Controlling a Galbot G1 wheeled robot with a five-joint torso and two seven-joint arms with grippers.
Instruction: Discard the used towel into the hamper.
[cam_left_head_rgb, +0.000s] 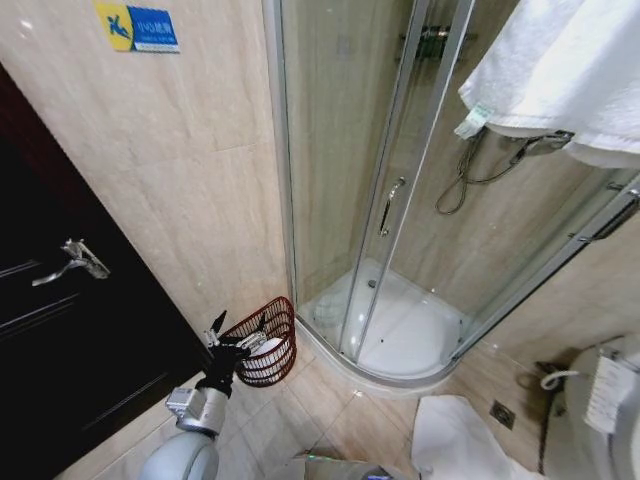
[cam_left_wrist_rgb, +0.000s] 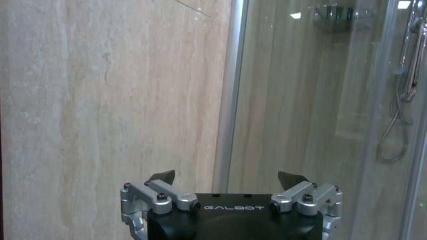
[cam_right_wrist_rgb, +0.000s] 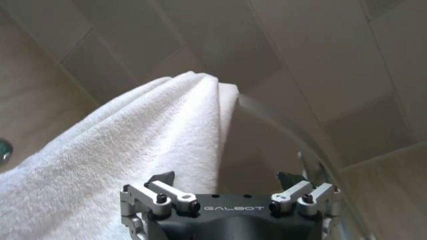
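Observation:
The loose towel bunches up into a raised fold at its top over the bar. I should pinch that bunched fold (cam_right_wrist_rgb: 203, 92) next with my right gripper.
A white towel (cam_left_head_rgb: 560, 70) hangs over the top rail of the shower glass at the upper right. The right wrist view shows the towel (cam_right_wrist_rgb: 133, 150) draped just ahead of my right gripper (cam_right_wrist_rgb: 224, 177), which is open, its fingers apart and not touching it. The hamper (cam_left_head_rgb: 270, 345), a small reddish-brown slatted basket, stands on the floor against the wall beside the shower. My left gripper (cam_left_head_rgb: 228, 338) hovers well above the hamper's rim. In the left wrist view the left gripper (cam_left_wrist_rgb: 227, 177) is open and empty, facing the wall and the shower frame.
The curved glass shower enclosure (cam_left_head_rgb: 400, 200) with its white tray fills the middle. A dark door (cam_left_head_rgb: 60, 330) is on the left. A white cloth (cam_left_head_rgb: 455, 440) lies on the tiled floor near a floor drain (cam_left_head_rgb: 503, 413). A toilet (cam_left_head_rgb: 600, 410) sits at the lower right.

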